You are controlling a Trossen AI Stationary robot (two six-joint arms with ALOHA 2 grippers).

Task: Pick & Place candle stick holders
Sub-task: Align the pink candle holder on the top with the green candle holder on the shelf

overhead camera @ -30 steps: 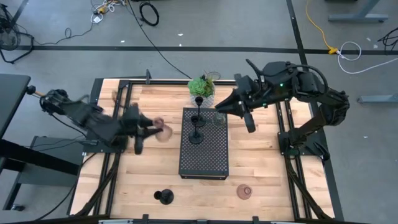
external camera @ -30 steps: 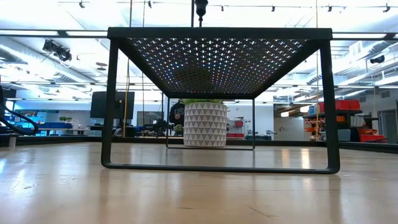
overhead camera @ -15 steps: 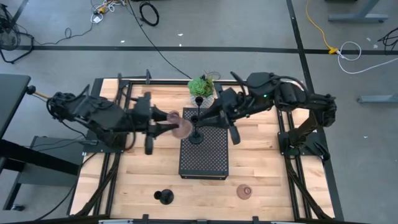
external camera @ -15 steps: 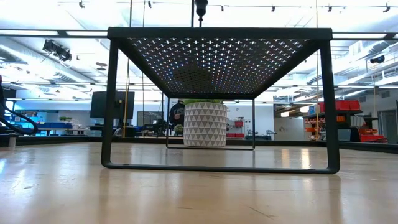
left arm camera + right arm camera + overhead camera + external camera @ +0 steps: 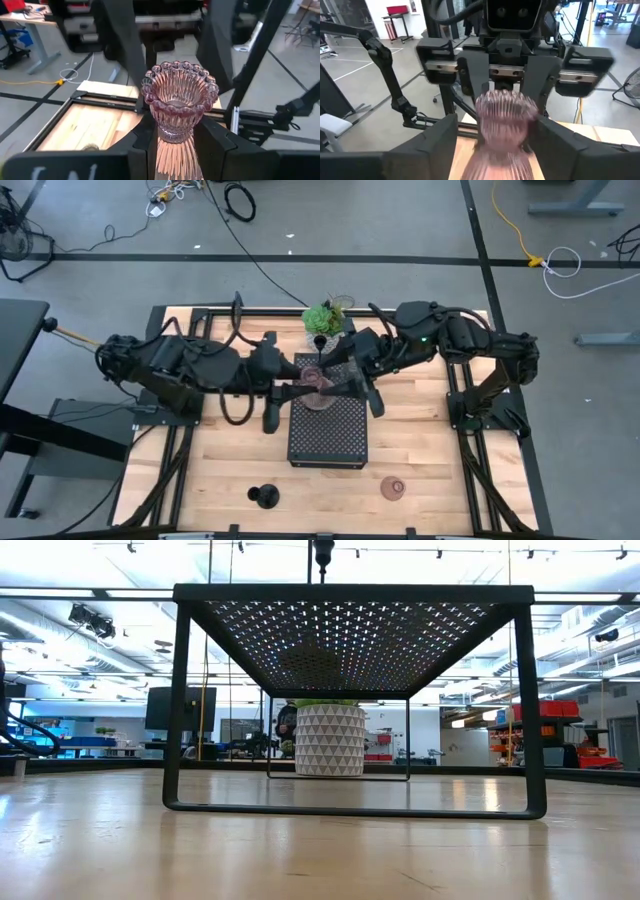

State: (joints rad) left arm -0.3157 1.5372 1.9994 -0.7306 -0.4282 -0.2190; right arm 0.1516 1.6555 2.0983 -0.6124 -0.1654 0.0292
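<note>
My right gripper should grab the pink glass holder by its ribbed upper cup next. Then it can place the holder on the black tray [image 5: 330, 435].
A pinkish ribbed glass holder [image 5: 180, 107] with a beaded rim hangs over the far end of the black perforated tray [image 5: 330, 435], and my left gripper [image 5: 177, 137] is shut on it. My right gripper [image 5: 497, 137] faces it from the table's right, open, one finger on each side of the glass [image 5: 505, 120]. In the high view both grippers meet above the tray's far end, the left [image 5: 298, 390] and the right [image 5: 347, 378]. A tall black holder [image 5: 319, 341] stands on the tray. One black holder [image 5: 264, 496] and one pinkish cup [image 5: 393, 487] stand on the table near the front edge. My left gripper pinches the glass holder's narrow lower body [image 5: 175, 150] between its two fingers [image 5: 142, 147], coming level from the table's left. The holder stands upright in the hold, rim up, lifted above the tray. My right gripper's fingers flank the glass; whether they touch it I cannot tell.
A green plant in a white patterned pot [image 5: 324, 320] stands just behind the tray's far end. In the low view the tray [image 5: 355, 600] shows as a raised stand on legs, with the pot [image 5: 329, 740] behind it. Bare wood [image 5: 420, 440] lies right of the tray.
My left gripper has carried the pinkish glass toward the table's right, from left of the tray to above its far end. My right gripper has come toward the table's left and near side, from the tray's far right corner to the glass.
</note>
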